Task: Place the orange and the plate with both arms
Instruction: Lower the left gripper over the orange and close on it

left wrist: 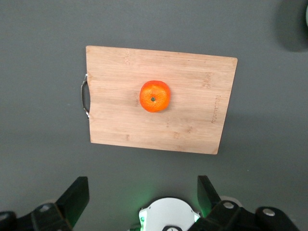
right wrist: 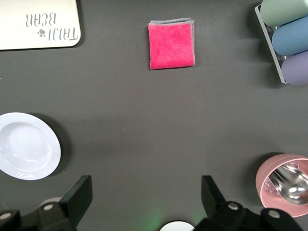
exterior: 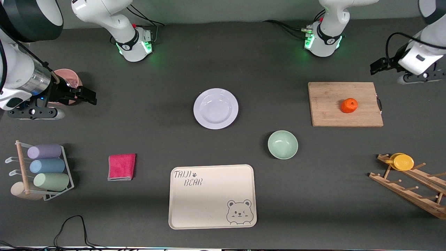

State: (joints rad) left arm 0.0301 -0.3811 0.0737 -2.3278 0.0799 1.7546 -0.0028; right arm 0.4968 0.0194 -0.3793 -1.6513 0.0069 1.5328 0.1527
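My left gripper grabs the orange (exterior: 349, 105) by its round sides around the stem dimple next, to get the orange onto the plate (exterior: 216, 108).
The orange (exterior: 349, 105) sits on a wooden cutting board (exterior: 327, 104) toward the left arm's end of the table; the left wrist view shows it (left wrist: 155, 96) stem dimple up. The white plate (exterior: 216, 108) lies mid-table and also shows in the right wrist view (right wrist: 26, 145). My left gripper (exterior: 379, 66) is open and empty, up over bare table beside the board's corner (left wrist: 143, 192). My right gripper (exterior: 87, 97) is open and empty, up over the table beside a pink cup, well apart from the plate (right wrist: 147, 192).
A mint-green bowl (exterior: 282, 144) and a cream bear tray (exterior: 212, 197) lie nearer the front camera than the plate. A pink cloth (exterior: 121, 167), a rack of cups (exterior: 45, 170), a pink cup with a spoon (exterior: 68, 78), and a wooden rack holding a yellow mug (exterior: 403, 162) stand at the table's ends.
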